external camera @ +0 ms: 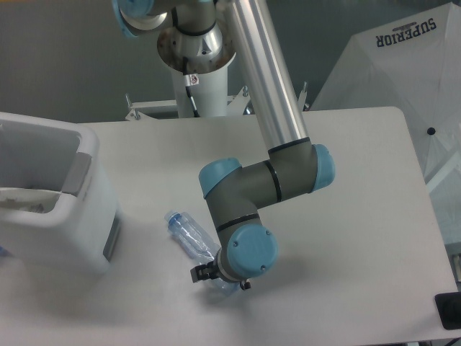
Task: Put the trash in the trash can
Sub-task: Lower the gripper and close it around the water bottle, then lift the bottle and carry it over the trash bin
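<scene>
The small clear plastic bottle will next be pinched by my gripper at its base end, to drop the bottle (189, 235) into the trash can.
A small clear plastic bottle (189, 235) with bluish ends lies on the white table, slanting from upper left to lower right. My gripper (218, 278) hangs under the blue wrist cap, right over the bottle's lower right end. Its two dark fingers (197, 273) show on either side of the bottle, spread wider than it, so it is open. That end of the bottle is mostly hidden by the wrist. The trash can (92, 209), a boxy white bin with a grey rim panel, stands at the left edge. Something pale and crumpled lies inside it; I cannot tell what it is.
White umbrella-like fabric (403, 72) with black lettering stands past the table's right edge. The arm's base post (196, 86) rises at the back centre. A black object (449, 311) sits at the lower right corner.
</scene>
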